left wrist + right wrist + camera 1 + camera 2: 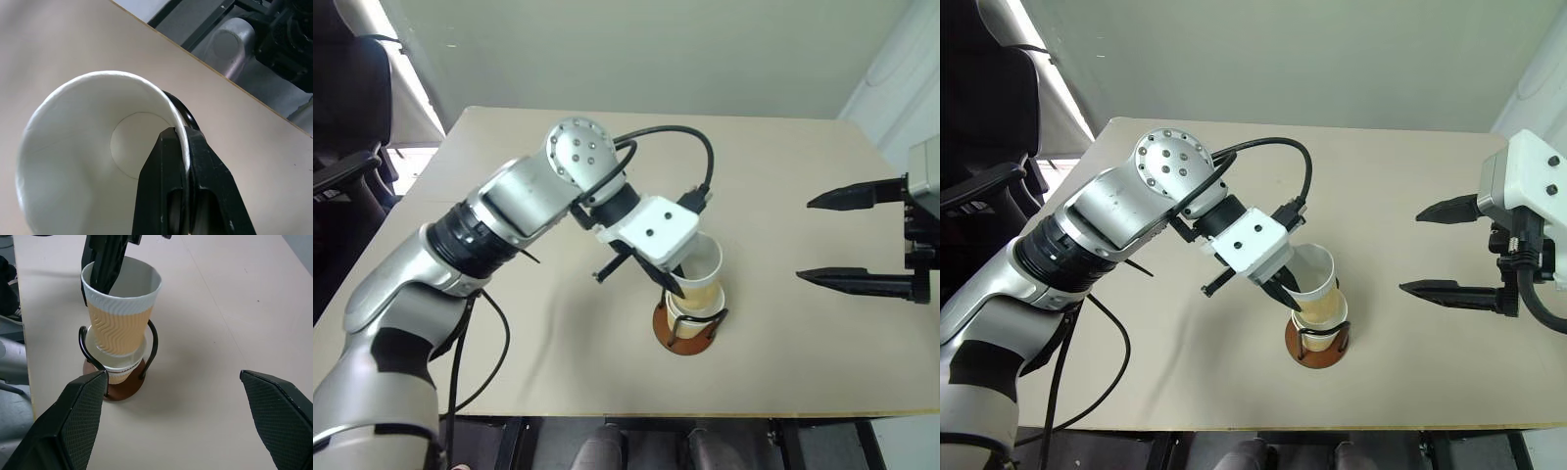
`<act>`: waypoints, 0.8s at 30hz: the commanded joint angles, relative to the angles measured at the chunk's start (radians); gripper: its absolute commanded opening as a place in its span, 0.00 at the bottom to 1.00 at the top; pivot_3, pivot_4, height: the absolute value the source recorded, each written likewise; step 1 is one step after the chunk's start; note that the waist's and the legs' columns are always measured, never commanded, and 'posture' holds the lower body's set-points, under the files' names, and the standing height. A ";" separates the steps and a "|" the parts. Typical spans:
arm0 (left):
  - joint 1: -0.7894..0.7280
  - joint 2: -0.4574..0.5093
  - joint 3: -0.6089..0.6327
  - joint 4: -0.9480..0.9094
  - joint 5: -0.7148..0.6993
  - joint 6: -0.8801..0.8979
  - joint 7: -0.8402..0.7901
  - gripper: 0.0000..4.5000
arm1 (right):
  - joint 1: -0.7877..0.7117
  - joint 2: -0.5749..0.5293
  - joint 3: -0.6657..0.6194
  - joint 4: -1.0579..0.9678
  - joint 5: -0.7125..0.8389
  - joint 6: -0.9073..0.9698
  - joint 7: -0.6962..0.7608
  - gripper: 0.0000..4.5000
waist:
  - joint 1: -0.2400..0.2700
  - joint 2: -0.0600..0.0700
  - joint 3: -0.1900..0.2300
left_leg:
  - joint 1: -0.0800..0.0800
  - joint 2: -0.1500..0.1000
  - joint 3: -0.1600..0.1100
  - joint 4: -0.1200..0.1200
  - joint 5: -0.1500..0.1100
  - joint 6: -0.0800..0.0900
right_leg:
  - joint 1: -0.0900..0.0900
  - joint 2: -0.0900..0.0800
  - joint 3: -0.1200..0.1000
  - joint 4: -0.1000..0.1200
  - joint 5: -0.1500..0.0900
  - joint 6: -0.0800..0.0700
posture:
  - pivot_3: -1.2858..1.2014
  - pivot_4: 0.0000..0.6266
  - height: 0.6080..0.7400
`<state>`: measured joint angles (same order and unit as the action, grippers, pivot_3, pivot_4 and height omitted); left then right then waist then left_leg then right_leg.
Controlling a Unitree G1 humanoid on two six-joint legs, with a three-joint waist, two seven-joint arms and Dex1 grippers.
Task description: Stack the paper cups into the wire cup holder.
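Observation:
The upper cup's tan lower end (pixel 699 299) is inside the lower cup's rim, so the upper cup would nest, and it is now time for my left gripper to open.
A tan-yellow paper cup (pixel 705 269) with a white inside tilts a little as it sits partway inside a lower cup (pixel 117 372). The lower cup stands in the wire cup holder (pixel 685 338), whose black wire loops rise from a reddish-brown disc base (pixel 120 387). My left gripper (pixel 671 284) is shut on the upper cup's rim, one finger inside and one outside (pixel 182 142). Off to the right, above the table, my right gripper (pixel 803 240) stands open and empty, pointing toward the holder (pixel 173 377).
The beige table (pixel 803 147) carries the holder near its front edge. A black cable (pixel 685 137) loops over my left wrist. A dark office chair (pixel 342 147) stands beyond the table's left side.

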<state>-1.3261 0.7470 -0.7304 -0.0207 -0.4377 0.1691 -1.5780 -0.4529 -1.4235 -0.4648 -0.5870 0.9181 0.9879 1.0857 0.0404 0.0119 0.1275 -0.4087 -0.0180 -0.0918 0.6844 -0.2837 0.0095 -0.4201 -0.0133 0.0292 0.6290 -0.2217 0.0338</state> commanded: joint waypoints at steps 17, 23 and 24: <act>-0.001 -0.110 0.225 0.088 0.064 0.008 0.020 1.00 | -0.018 0.011 0.014 0.023 -0.019 -0.061 -0.039 1.00 | 0.000 0.000 0.000 | 0.000 0.000 0.000 0.001 0.000 0.000 | 0.000 0.000 0.000 0.001 0.000 0.000 | 0.52 0.24 1.00; 0.160 -0.099 0.452 0.095 0.044 0.148 0.257 1.00 | -0.035 0.193 0.118 0.097 -0.046 -0.063 -0.207 1.00 | -0.006 0.000 -0.001 | 0.002 0.000 0.001 0.003 0.000 0.001 | 0.002 0.000 0.000 0.003 0.000 0.001 | 0.52 0.24 1.00; 0.178 -0.097 0.474 0.088 0.049 0.161 0.280 1.00 | -0.042 0.214 0.131 0.108 -0.050 -0.059 -0.225 1.00 | -0.009 0.001 -0.001 | 0.003 0.000 0.001 0.004 0.000 0.001 | 0.002 0.000 0.001 0.004 0.000 0.001 | 0.52 0.24 1.00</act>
<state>-1.1485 0.6397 -0.3287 0.0868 -0.3842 0.2958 -1.3577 -0.4702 -1.2199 -0.3469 -0.5057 0.8847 0.9266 0.9148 0.0314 0.0126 0.1269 -0.4060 -0.0178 -0.0901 0.6906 -0.2841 0.0105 -0.4185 -0.0127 0.0301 0.6347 -0.2215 0.0352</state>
